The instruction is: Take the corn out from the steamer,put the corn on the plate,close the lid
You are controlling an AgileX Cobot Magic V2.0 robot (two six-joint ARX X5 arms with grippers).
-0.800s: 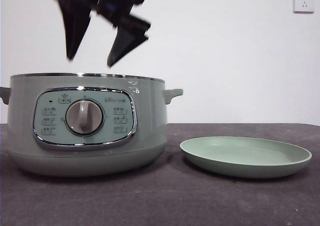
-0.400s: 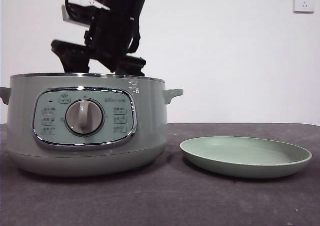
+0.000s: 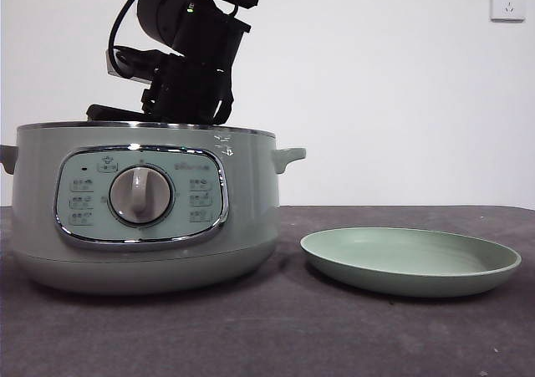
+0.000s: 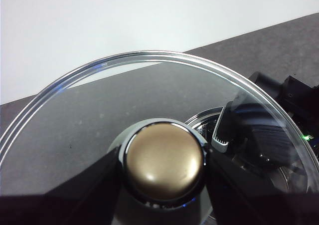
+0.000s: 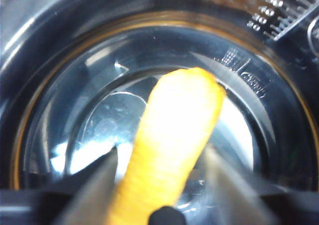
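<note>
The long corn reaches far across the steamer's bottom with its blunt end (image 5: 192, 83), so I next need to grab the corn around its middle (image 5: 148, 186) with my right gripper.
The sage-green steamer (image 3: 142, 252) stands at the left of the table with no lid on it. The corn (image 5: 174, 120), a yellow cob, lies on the steamer's dark inner floor (image 5: 60, 60). My right gripper (image 5: 162, 152) reaches down into the pot and is open, with one jaw on each side of the corn. In the front view its arm (image 3: 188, 68) shows, but its jaws are hidden behind the rim. My left gripper (image 4: 162, 155) is shut on the knob (image 4: 164, 177) of the glass lid (image 4: 89, 110), held off the pot. The pale green plate (image 3: 410, 260) lies empty to the right.
A white wall socket (image 3: 507, 2) sits at the top right. The dark table (image 3: 276, 335) runs in front of the pot and plate. Through the lid's glass, the left wrist view shows the right arm (image 4: 269, 120) over the pot's rim.
The right arm has come down from above the pot into it. Its open jaws, fully in sight a second ago, are now hidden behind the rim.
</note>
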